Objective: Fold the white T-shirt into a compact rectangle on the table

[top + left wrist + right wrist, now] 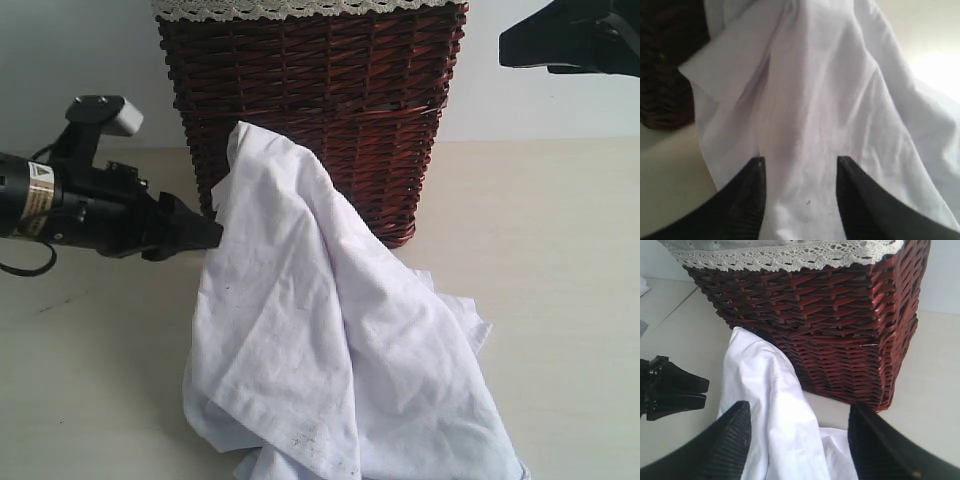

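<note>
My left gripper grabs the white T-shirt by its bunched end (250,150) propped against the wicker basket next, to lift it for folding.
The white T-shirt (300,330) lies crumpled on the table (545,260), one end propped up against the basket's front. No red band shows. My left gripper (215,235) sits low at the shirt's left edge, pointing at it. In the left wrist view its jaws (800,162) stand apart, with the cloth (815,100) just beyond them and nothing pinched. The right wrist view shows a small gap between this gripper (702,392) and the shirt (765,390). My right gripper (512,48) hangs high at the front right, open (799,410), looking down on shirt and basket.
A dark red wicker basket (320,100) with white lace trim (300,8) stands at the back middle, right behind the shirt. It also shows in the right wrist view (830,315). A plain white wall rises behind the table.
</note>
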